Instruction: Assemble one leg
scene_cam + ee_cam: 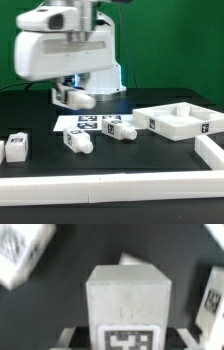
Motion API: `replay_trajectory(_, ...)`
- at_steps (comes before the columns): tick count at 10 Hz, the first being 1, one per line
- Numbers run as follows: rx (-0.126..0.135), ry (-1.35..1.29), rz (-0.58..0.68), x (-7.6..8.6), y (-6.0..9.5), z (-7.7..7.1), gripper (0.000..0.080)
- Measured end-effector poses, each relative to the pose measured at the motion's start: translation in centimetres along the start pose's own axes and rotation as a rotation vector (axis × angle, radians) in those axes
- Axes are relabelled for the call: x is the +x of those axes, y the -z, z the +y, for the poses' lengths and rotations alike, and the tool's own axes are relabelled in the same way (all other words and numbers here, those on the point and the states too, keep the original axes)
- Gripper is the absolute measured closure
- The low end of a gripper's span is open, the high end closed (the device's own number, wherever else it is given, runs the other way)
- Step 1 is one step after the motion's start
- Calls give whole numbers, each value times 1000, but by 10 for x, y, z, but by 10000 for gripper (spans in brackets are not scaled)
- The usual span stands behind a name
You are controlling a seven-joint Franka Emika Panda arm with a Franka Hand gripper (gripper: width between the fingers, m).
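The held leg [77, 98] hangs above the black tabletop in the exterior view and would drop if I opened my gripper now. I need to first keep my gripper closed while I move it about 9 cm across, toward the clear tabletop beside the printed sheet, and lower it about 8 cm, and only then let go of the leg.
My gripper [72, 91] hangs at the back left of the exterior view, in front of the robot base, shut on a leg [80, 99], a short white peg that lies crosswise between the fingers. In the wrist view that leg [125, 294] fills the middle as a blocky white body with its black-and-white tag toward the camera. One finger [70, 336] stands on each side of it, around my gripper [126, 339]. Three more legs lie on the table, at the left [17, 147], the middle [78, 141] and beside the marker board [121, 129].
The marker board [88, 122] lies flat mid-table. A large white tray-like part [182, 119] sits at the exterior view's right. A white rail [110, 186] runs along the front edge and up the right side. Blurred white tagged pieces [22, 249] pass in the wrist view.
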State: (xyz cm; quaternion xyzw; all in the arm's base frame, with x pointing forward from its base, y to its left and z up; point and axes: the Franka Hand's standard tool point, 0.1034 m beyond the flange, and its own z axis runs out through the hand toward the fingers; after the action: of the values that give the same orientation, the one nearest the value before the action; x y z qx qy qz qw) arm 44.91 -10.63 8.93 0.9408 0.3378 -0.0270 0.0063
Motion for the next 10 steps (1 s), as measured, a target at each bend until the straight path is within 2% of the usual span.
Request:
replay_trajectory(4, 0, -23, 4, 2, -2, -3, 515)
replay_trajectory(5, 4, -90, 10, -11, -7, -8, 515)
replay_trajectory(6, 19, -139, 7, -35, -15, -14, 515)
replay_trajectory(7, 57, -189, 14, -67, -29, -16, 515)
replay_trajectory(8, 74, -233, 10, -86, -45, -14, 515)
replay_trajectory(9, 87, -241, -10, -93, -64, -16, 515)
replay_trajectory(10, 98, -233, -20, -90, -72, -18, 515)
